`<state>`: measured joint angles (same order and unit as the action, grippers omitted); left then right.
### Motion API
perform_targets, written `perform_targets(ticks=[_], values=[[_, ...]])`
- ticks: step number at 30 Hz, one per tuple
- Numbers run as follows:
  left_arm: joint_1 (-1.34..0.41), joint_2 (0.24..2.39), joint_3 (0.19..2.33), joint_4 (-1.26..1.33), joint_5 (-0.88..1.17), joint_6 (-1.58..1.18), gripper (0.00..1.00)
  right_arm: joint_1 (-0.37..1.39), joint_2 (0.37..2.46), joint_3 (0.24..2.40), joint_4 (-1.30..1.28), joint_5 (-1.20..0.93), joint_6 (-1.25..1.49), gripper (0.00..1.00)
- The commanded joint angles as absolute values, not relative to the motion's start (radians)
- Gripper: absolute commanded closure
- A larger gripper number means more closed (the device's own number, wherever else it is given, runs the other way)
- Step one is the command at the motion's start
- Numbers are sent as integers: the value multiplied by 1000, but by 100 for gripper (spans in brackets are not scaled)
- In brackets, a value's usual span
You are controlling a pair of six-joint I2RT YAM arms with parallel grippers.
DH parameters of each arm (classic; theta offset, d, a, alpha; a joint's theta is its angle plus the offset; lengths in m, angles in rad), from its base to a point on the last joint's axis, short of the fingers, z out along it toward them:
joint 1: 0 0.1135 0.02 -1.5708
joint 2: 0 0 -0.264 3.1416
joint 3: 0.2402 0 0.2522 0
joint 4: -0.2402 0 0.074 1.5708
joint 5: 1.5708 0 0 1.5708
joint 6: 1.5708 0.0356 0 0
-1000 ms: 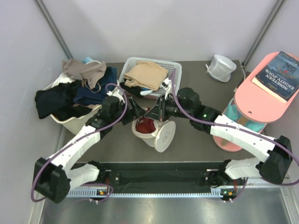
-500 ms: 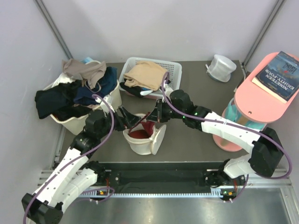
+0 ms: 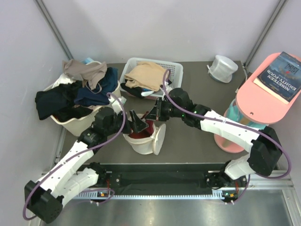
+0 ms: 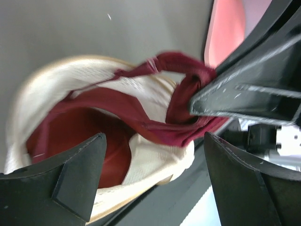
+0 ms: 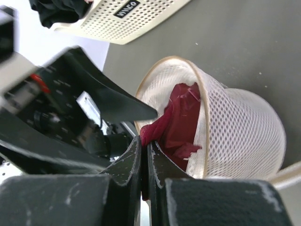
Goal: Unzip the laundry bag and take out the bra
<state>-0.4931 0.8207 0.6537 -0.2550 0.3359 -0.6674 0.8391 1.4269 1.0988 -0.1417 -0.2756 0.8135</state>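
My left gripper should first move about 3 cm to the right and about 2 cm down toward the fold of the bra (image 3: 142, 133) (image 4: 141, 122) and then close on the fold, because only the lower edge of the fold is between both fingers.
The laundry bag (image 3: 141, 143) is a pale beige mesh pouch standing open in the middle of the table, its round stiff flap (image 3: 159, 138) hanging to the right. A dark red bra (image 3: 142, 133) sits inside it. My right gripper (image 3: 151, 116) is shut on a fold of the bra (image 5: 178, 117) at the bag's rim (image 5: 235, 127); its tips (image 5: 145, 141) pinch the red cloth. My left gripper (image 3: 135, 122) is open, with the bag's mesh edge (image 4: 155, 162) and the bra (image 4: 141, 122) between its jaws (image 4: 155, 188), not touching.
A white slotted basket (image 3: 174, 67) with a beige garment stands behind the bag. A tub of dark clothes (image 3: 70, 123) is at the left. A greyish round pouch (image 3: 222, 68) is at the back right. A pink stand (image 3: 263, 101) bearing a book (image 3: 281, 70) is at the right.
The bag shifted a little left and toward me. My left gripper pulled back to the left, then came back over the bag's rim. My right gripper stayed shut on the bra.
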Motion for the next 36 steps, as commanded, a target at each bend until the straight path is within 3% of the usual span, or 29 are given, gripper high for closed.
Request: perform_targets(ticks=[1,15,19,20,22,23,26,27,29,30,33,36], values=[[-540,874,680,-184,391,-647,12,825,1445,1181,-120,-288,839,100],[-630,979,701,-121,166,-730,14,825,1477,1195,-132,-319,851,100],[-630,1009,721,-130,140,-735,39,825,1476,1189,-127,-333,859,100],[-632,1015,724,-133,135,-742,55,825,1474,1187,-130,-331,861,100],[-632,1009,724,-140,121,-741,64,822,1470,1184,-146,-324,853,100],[-632,1002,726,-141,114,-742,76,821,1468,1183,-150,-324,850,100],[-632,985,719,-152,94,-745,90,813,1460,1174,-175,-307,841,100],[-634,983,718,-152,89,-749,100,810,1454,1170,-186,-302,838,100],[-632,979,712,-155,80,-764,100,793,1447,1161,-224,-284,831,91],[-634,979,709,-152,78,-767,100,789,1433,1158,-238,-273,821,72],[-632,980,706,-159,60,-798,100,764,1390,1126,-281,-236,815,38],[-632,982,704,-161,51,-824,100,747,1336,1072,-293,-207,812,26]])
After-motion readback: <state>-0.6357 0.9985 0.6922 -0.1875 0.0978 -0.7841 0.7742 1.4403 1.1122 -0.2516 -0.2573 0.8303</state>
